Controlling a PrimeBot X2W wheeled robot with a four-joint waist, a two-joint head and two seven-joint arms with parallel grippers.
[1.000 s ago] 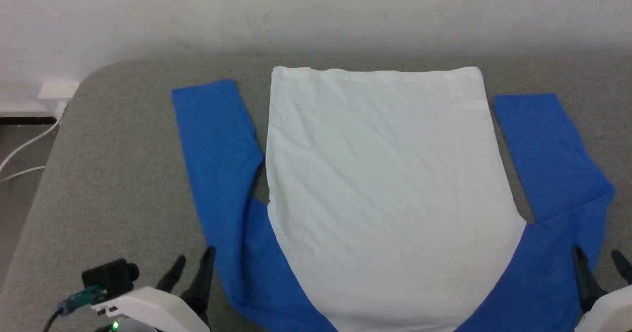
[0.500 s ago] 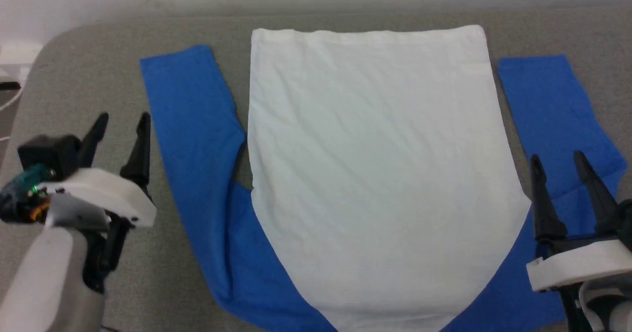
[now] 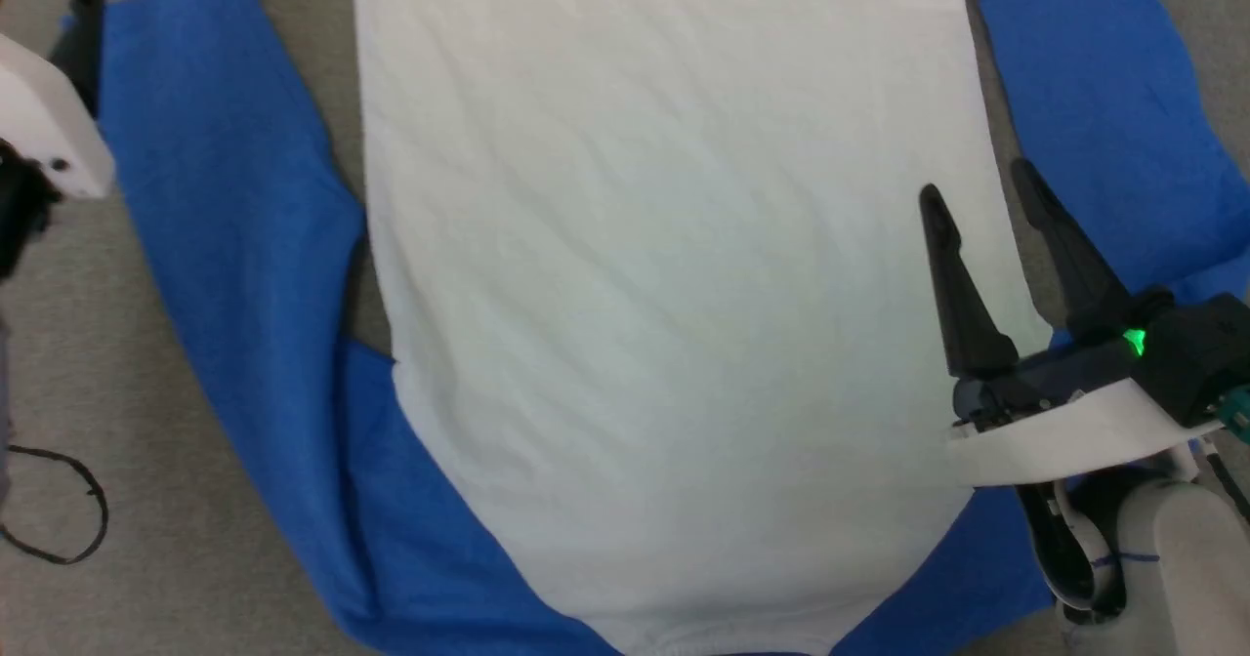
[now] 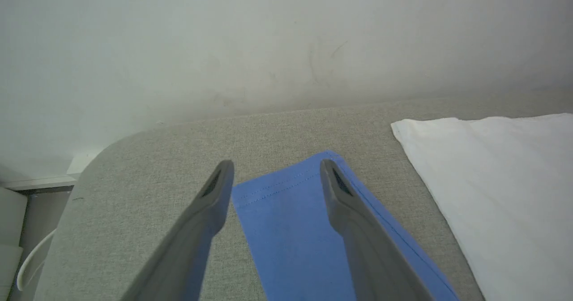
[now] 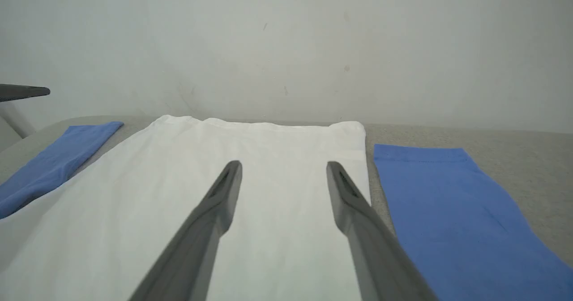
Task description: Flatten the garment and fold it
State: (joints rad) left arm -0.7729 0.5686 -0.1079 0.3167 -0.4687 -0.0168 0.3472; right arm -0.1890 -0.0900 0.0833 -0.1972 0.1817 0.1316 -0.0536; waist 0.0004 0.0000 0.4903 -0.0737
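Note:
My left gripper grabs the garment by its stitched cuff hem next, at the free edge of the blue sleeve [image 3: 225, 275], which lies flat on the tabletop.
The garment [image 3: 635, 295] lies flat on the grey table, white body in the middle, a blue sleeve [image 3: 225, 275] on the left and another [image 3: 1094, 100] on the right. My right gripper [image 3: 977, 183] hovers open over the right edge of the white body; in the right wrist view its fingers [image 5: 284, 164] frame white cloth [image 5: 179, 180], with the blue sleeve [image 5: 438, 211] beside them. My left gripper [image 4: 276, 164] stands open over the cuff end of the left sleeve [image 4: 286, 229]. One of its fingers [image 3: 86, 21] shows at the head view's top left.
The grey padded table [image 3: 59, 344] meets a pale wall [image 4: 268, 45] behind the garment. Its rounded far-left corner [image 4: 103, 153] drops off beside a white cable [image 4: 31, 265]. A thin black cable loop [image 3: 59, 510] lies at the near left.
The head camera has tipped down and closer. Both arms have reached forward: the left one to the left sleeve's cuff, the right one over the body's right edge. Both stayed open.

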